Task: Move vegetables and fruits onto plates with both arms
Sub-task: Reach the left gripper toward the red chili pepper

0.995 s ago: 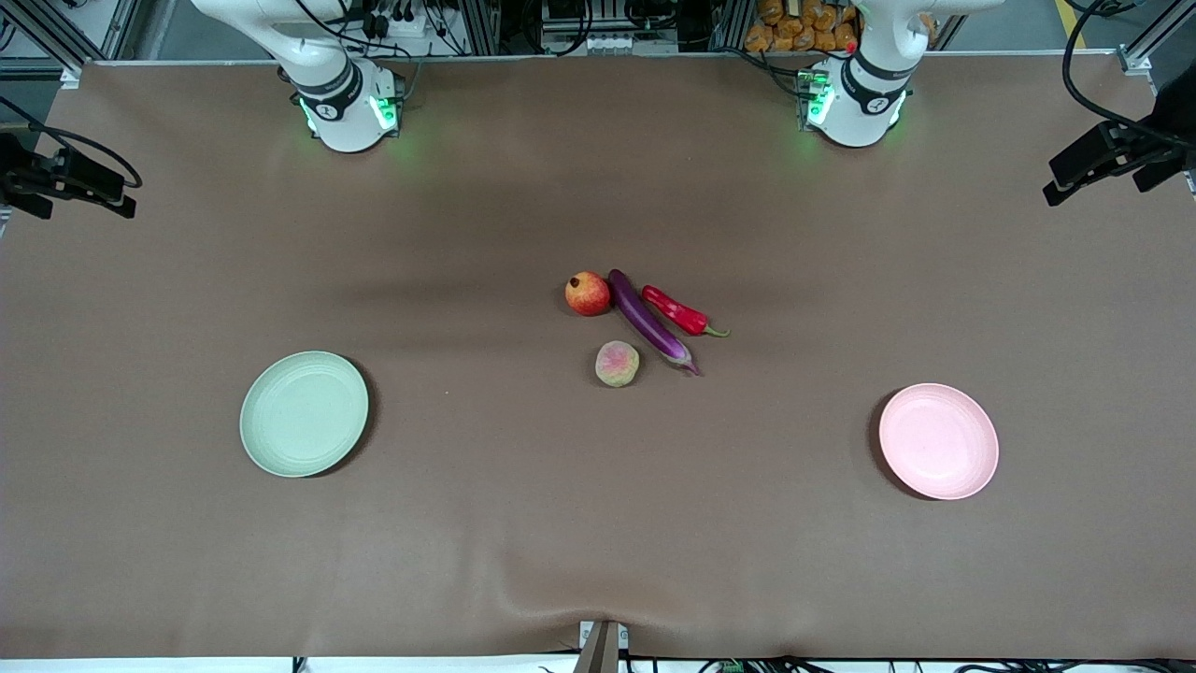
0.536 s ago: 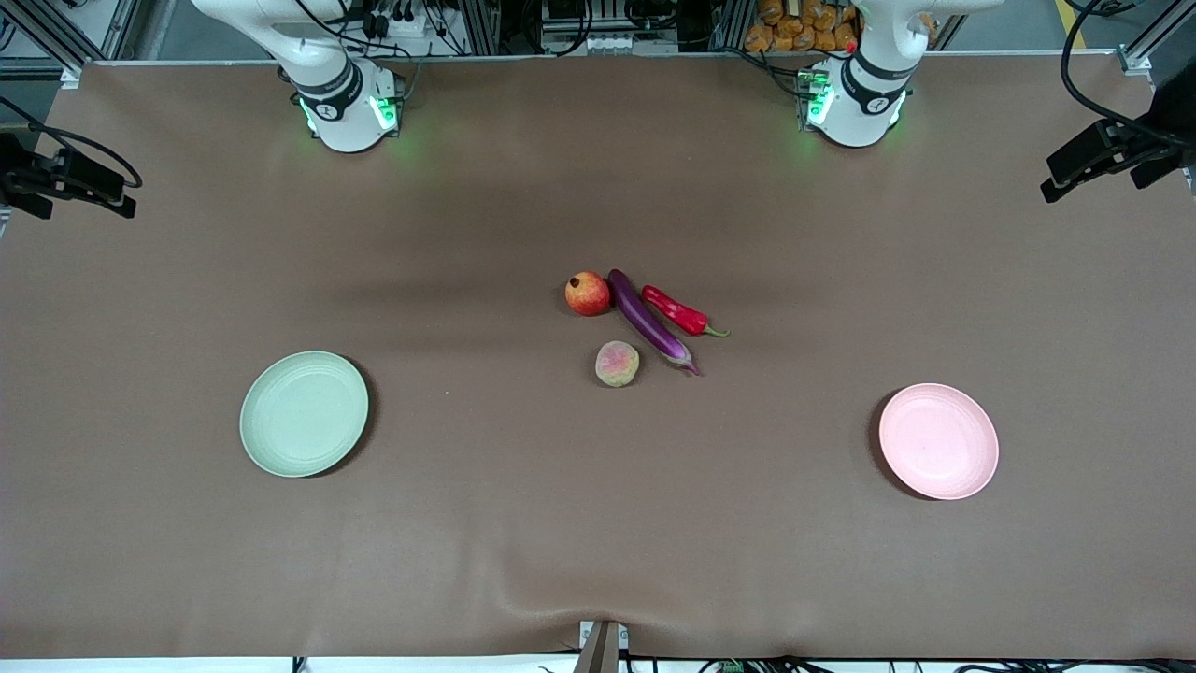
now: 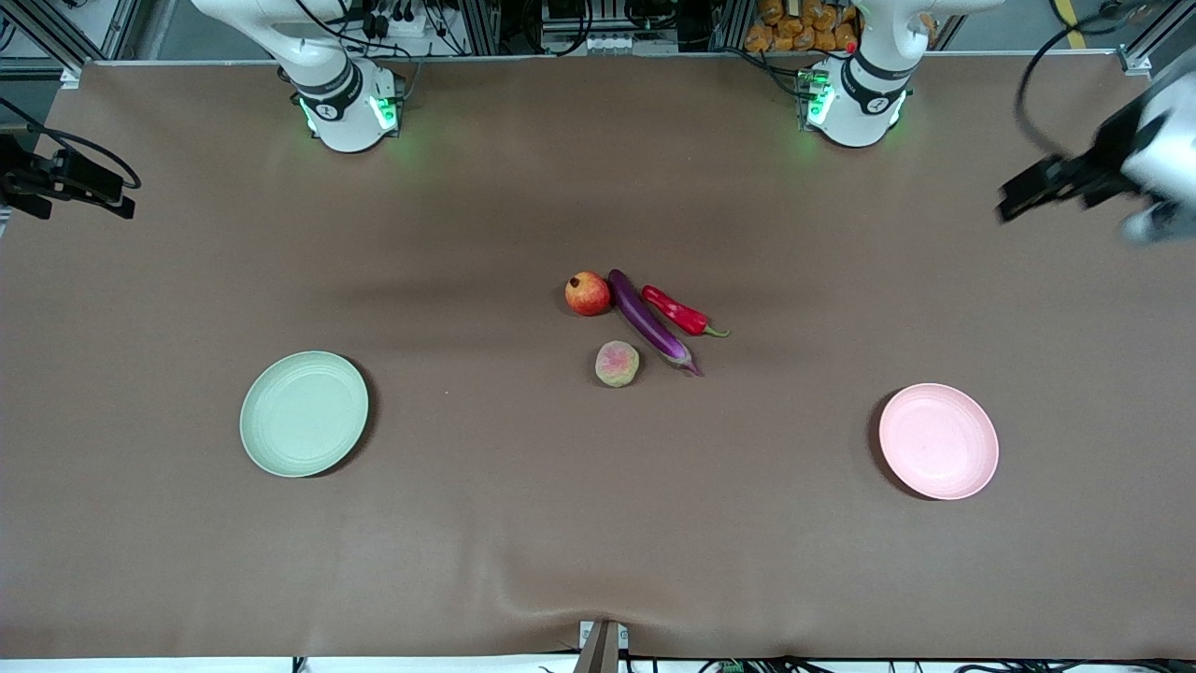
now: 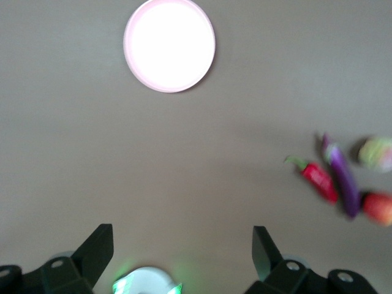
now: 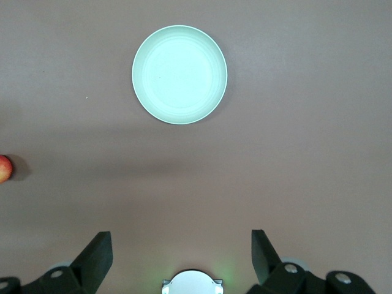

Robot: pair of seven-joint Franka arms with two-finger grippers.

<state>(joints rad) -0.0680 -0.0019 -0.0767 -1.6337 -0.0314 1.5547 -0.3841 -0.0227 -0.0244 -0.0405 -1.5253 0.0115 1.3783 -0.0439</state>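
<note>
My left gripper grabs the red chili pepper by its red body (image 3: 674, 312) next, to move it onto the pink plate (image 3: 938, 441).
A red-orange pomegranate (image 3: 588, 293), a purple eggplant (image 3: 647, 320) and a red chili pepper (image 3: 680, 311) lie side by side at the table's middle. A peach (image 3: 618, 364) lies just nearer the camera. The pale green plate (image 3: 304, 413) is toward the right arm's end and the pale pink plate (image 3: 938, 441) toward the left arm's end; both are bare. My left gripper (image 3: 1028, 194) is high over the table's left-arm end, open and empty (image 4: 182, 251), with the pink plate (image 4: 169, 46) and chili (image 4: 317, 177) below. My right gripper (image 3: 117, 192) is open and empty (image 5: 181, 254) high over the other end, with the green plate (image 5: 179, 75) below.
The brown cloth (image 3: 523, 523) covers the whole table, with a small wrinkle at its near edge. The two arm bases (image 3: 350, 112) (image 3: 855, 107) stand along the edge farthest from the camera. A frame with cables and clutter runs past that edge.
My left arm's hand has swung inward over the table from its end and is blurred by motion. The right arm, the produce and the plates have not moved.
</note>
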